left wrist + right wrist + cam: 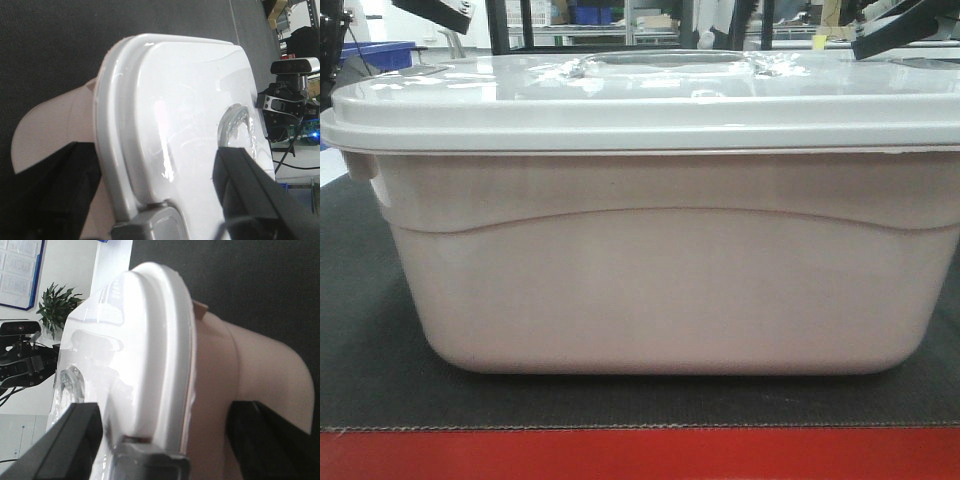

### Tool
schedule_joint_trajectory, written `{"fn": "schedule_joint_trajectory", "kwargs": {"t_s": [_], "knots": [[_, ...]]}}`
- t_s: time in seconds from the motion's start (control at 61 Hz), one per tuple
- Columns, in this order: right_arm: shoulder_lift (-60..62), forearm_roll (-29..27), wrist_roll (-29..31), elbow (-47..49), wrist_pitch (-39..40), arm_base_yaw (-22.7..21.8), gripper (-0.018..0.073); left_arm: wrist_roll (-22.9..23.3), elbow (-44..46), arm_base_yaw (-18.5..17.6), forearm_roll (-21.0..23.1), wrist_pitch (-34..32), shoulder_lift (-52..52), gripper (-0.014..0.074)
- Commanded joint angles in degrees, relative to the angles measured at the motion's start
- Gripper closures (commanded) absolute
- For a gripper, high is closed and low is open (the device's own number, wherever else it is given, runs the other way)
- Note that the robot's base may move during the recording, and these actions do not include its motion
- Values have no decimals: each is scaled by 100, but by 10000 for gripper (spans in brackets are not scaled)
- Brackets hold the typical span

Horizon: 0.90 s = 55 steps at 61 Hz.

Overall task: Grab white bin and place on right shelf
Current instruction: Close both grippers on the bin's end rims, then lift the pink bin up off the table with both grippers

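Note:
My left gripper grabs the pinkish bin [650, 280] by the rim of its lid [342, 128] next. Then it carries the bin over to the shelf.
The pinkish bin [650, 280] fills the front view, standing on a dark mat with its glossy lid [640, 95] on. In the left wrist view my left gripper [150, 172] is open and straddles the bin's left end. One finger [55, 195] is outside the pinkish wall and the other [250, 190] is over the lid [185, 100]. In the right wrist view my right gripper [167, 427] is open and straddles the right end the same way, with a finger [65, 445] over the lid [145, 330] and a finger [270, 445] beside the wall. The right shelf is out of view.
The dark mat [360, 330] has a red table edge [640, 455] at the front. A grey lid clasp [150, 225] sits between the left jaws, and another clasp [150, 462] sits between the right jaws. Blue crates [380, 52] and racks stand far behind.

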State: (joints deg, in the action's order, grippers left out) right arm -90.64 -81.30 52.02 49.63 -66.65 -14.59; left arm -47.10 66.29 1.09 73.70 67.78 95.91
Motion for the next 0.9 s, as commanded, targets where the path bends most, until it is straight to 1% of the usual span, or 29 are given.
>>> {"fn": "schedule_joint_trajectory", "kwargs": {"t_s": [0.0,0.066,0.082,0.098,0.115,0.197,0.262,0.394,0.541,0.59,0.672,0.886], "knots": [[187,-460,107,110,-977,6,20,61,175,-100,578,760,-215,245],[187,-460,107,110,-977,6,96,107,175,-128,618,760,-215,271],[187,-460,107,110,-977,6,130,132,175,-128,630,760,-215,279],[187,-460,107,110,-977,6,141,144,175,-136,630,760,-215,292],[187,-460,107,110,-977,6,176,158,175,-136,638,760,-215,302],[212,-460,107,110,-977,6,291,171,175,-153,768,760,-215,357],[251,-466,107,110,-977,6,387,171,175,-153,920,760,-215,417],[362,-541,107,110,-977,6,495,171,175,-153,1310,760,-215,566],[488,-787,107,110,-977,6,501,171,175,-153,1792,760,-215,730],[541,-867,107,110,-977,6,501,171,175,-153,1920,760,-215,717],[638,-1060,107,110,-977,6,501,171,179,-153,2084,760,-215,722],[948,-1771,107,110,-977,6,501,171,203,-153,2593,760,-248,722]]}}
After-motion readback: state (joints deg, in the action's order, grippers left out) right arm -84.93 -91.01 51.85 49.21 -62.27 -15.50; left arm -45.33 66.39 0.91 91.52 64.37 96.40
